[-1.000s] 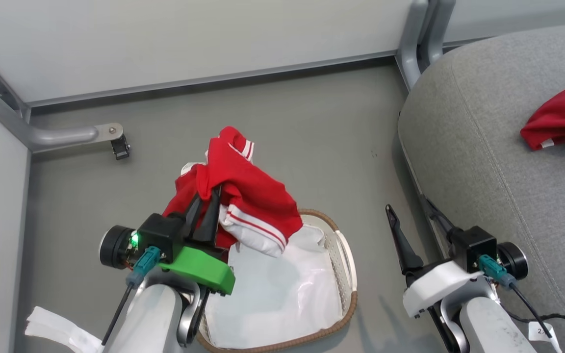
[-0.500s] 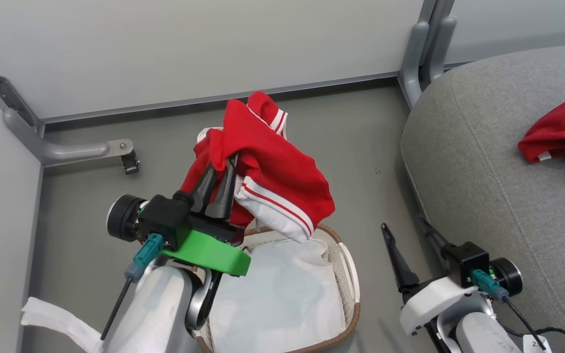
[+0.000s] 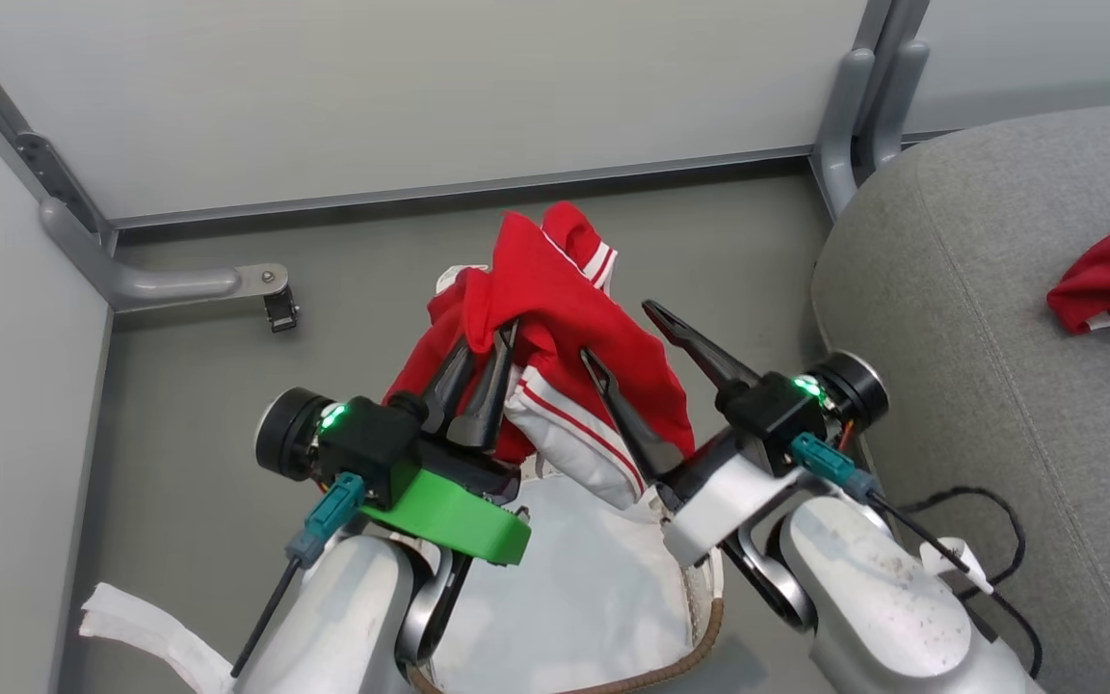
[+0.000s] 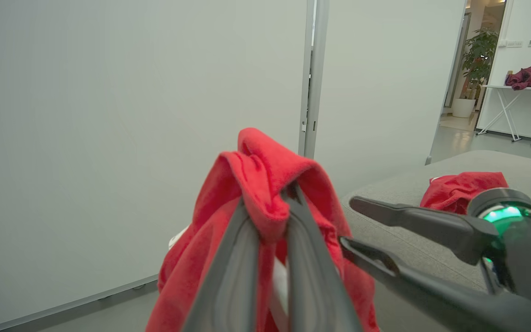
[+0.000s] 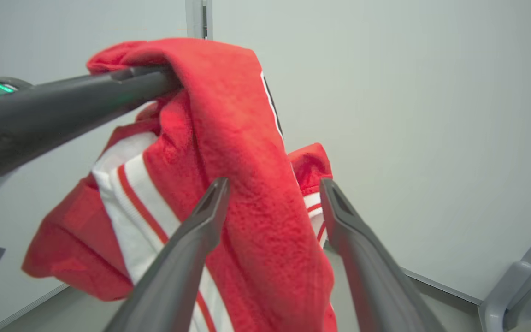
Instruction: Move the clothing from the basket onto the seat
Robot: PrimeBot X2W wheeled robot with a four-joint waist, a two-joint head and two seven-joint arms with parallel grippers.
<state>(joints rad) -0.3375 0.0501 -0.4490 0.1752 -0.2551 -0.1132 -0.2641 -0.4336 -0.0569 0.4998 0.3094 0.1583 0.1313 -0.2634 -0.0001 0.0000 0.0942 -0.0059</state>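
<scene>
I should move the red garment onto the seat, so next I should grab it by its hanging red fold (image 3: pixel 621 382) with my right gripper.
My left gripper (image 3: pixel 492 333) is shut on a fold of the bright-red clothing (image 3: pixel 565 318), which hangs from it above the far end of the basket (image 3: pixel 704 627). In the left wrist view the fingers (image 4: pixel 242 240) pinch the cloth (image 4: pixel 256 166) at its top. My right gripper (image 3: pixel 624 335) stands open against the hanging garment's right side; in the right wrist view its fingers (image 5: pixel 210 207) straddle a red fold (image 5: pixel 247 193) without closing. The grey seat (image 3: pixel 950 289) lies to the right, with another red garment (image 3: pixel 1109 280) on it.
A white sheet (image 3: pixel 584 588) lines the basket. Pale wall panels with grey metal feet (image 3: pixel 189 284) and a post (image 3: pixel 854 106) close off the floor behind. A white strip (image 3: pixel 141 627) lies at the lower left, and a black cable (image 3: pixel 979 511) trails by the seat.
The left gripper has lifted the red garment higher, away from the basket. The right arm has swung left and up from beside the seat to the garment, still open. The head camera shifted too.
</scene>
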